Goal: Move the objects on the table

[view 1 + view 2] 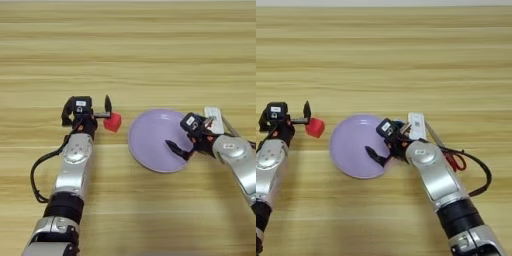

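Note:
I should grab the red cube [113,122] by its opposite sides next with my left gripper. Then it can move from beside the purple plate [150,142].
The red cube [113,122] lies on the table [130,55], left of a purple plate [150,142]. My left gripper [87,107] is open right beside the cube. One black finger [107,104] stands at the cube's far-left corner, and the cube is not between the fingers. My right gripper [388,141] is open at the plate's right rim, its lower finger [373,154] over the plate. The white flat bar [416,125] lies just behind this gripper. A bit of blue [399,123] shows at the gripper. The tube itself is mostly hidden.
Scissors with red handles [455,160] lie right of the right forearm, their blades pointing toward the white bar. A black cable [481,175] loops beside the right arm and another [34,175] beside the left arm. Bare wood stretches across the far half.

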You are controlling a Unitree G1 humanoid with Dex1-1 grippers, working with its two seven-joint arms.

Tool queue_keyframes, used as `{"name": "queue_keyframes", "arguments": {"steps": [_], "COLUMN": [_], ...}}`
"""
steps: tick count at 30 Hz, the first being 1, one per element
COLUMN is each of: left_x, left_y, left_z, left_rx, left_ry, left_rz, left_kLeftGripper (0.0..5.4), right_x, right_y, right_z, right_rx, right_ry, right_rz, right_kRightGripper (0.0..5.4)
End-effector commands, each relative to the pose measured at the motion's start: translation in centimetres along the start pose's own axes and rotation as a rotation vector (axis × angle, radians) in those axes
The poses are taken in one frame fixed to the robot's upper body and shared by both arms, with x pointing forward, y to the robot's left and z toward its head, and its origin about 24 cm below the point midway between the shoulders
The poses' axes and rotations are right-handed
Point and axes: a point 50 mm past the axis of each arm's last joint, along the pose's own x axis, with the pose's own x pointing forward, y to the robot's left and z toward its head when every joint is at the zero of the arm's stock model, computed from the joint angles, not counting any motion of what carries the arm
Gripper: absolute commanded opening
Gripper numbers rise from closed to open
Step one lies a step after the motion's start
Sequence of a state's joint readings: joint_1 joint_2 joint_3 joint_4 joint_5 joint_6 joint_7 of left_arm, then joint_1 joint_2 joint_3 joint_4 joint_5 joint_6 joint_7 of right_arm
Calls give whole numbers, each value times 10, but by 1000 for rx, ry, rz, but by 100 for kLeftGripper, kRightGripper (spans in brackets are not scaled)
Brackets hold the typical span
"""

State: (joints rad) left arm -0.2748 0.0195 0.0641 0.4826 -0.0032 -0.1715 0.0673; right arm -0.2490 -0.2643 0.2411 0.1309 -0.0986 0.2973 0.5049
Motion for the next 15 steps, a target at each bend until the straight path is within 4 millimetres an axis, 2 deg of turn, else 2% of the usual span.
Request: {"name": "queue_keyframes", "arguments": {"steps": [1, 10, 15], "left_x": [2, 2, 2], "left_y": [0, 3, 10], "left_z": [2, -3, -8], "left_rx": [14, 28, 45], "left_ry": [-7, 16, 37], "left_rz": [1, -13, -23], "left_kLeftGripper": [540, 540, 540], "right_x": [2, 12, 20], "right_y": [-3, -13, -26], "right_z": [15, 37, 42], "right_rx": [6, 106, 258], "right_ry": [-96, -265, -386], "right_rz": [-33, -135, -252], "right_kRightGripper": [538, 538, 538]}}
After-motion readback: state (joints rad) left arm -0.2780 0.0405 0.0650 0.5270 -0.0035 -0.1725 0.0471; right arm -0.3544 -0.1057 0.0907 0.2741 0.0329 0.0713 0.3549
